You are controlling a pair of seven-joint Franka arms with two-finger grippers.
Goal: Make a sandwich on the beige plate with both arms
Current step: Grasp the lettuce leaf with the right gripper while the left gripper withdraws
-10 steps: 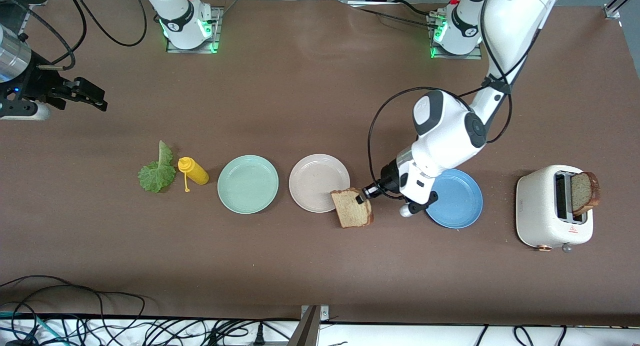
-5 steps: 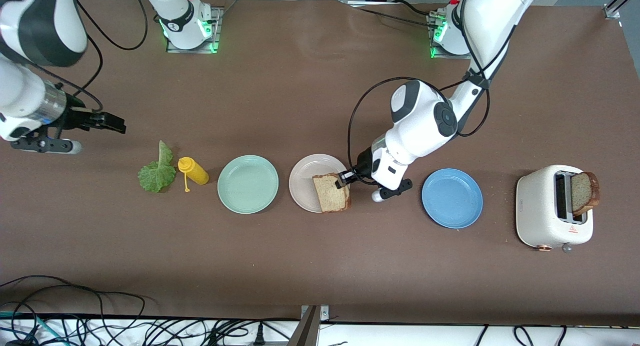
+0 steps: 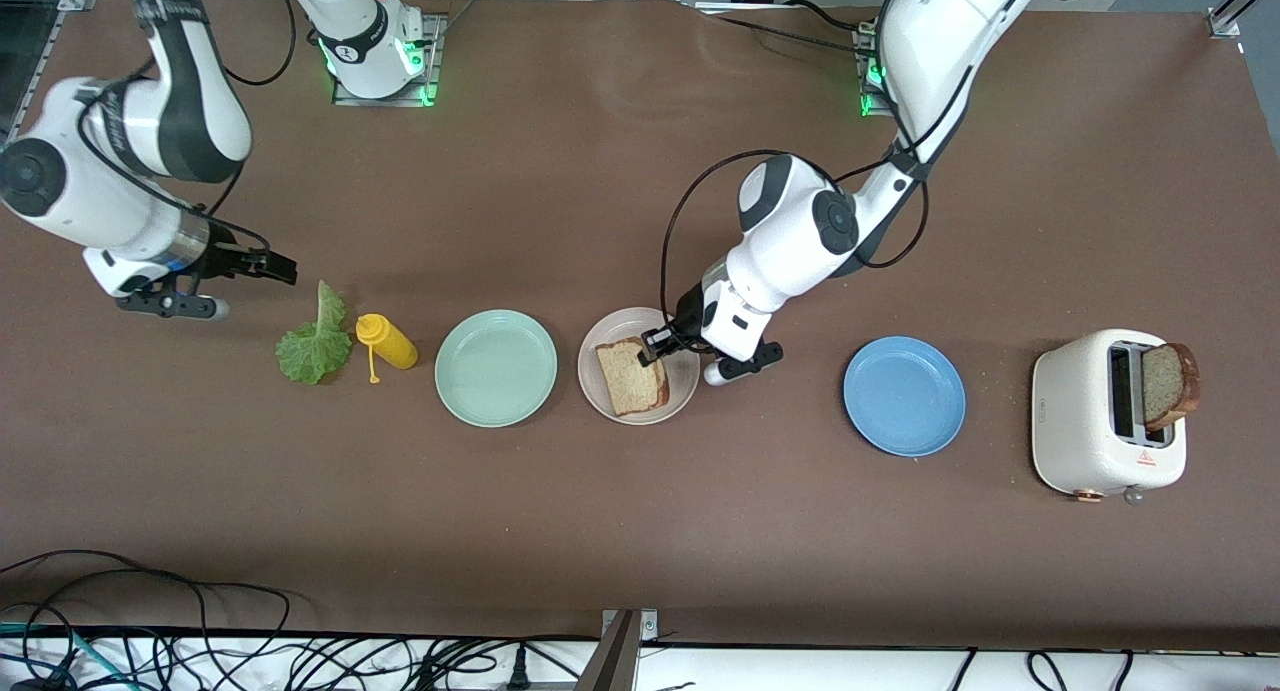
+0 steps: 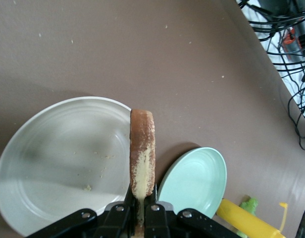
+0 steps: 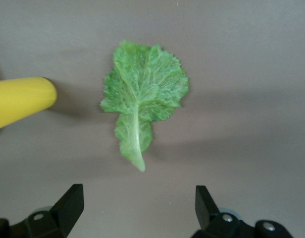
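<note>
The lettuce spreads into a wide, frilly leaf (image 3: 312, 353). My right gripper will grab the lettuce by its narrow pale stem (image 3: 324, 295) next.
My left gripper (image 3: 652, 350) is shut on a brown bread slice (image 3: 630, 376) and holds it over the beige plate (image 3: 610, 333). In the left wrist view the slice (image 4: 142, 148) stands edge-on between the shut jaws (image 4: 141, 203), over the beige plate (image 4: 58, 148). My right gripper (image 3: 283, 268) is open above the table beside the green lettuce leaf (image 3: 312, 341). In the right wrist view the lettuce (image 5: 142, 99) lies flat ahead of the wide-open fingers (image 5: 137, 206). A second bread slice (image 3: 1168, 383) stands in the white toaster (image 3: 1090, 421).
A mint green plate (image 3: 496, 368) lies between the beige plate and a yellow squeeze bottle (image 3: 388, 342). It also shows in the left wrist view (image 4: 194, 176). A blue plate (image 3: 904, 396) lies between the beige plate and the toaster. Cables lie along the table's near edge.
My left gripper has carried the bread slice from beside the blue plate to over the beige plate. My right arm has swung in from the table's end toward the lettuce.
</note>
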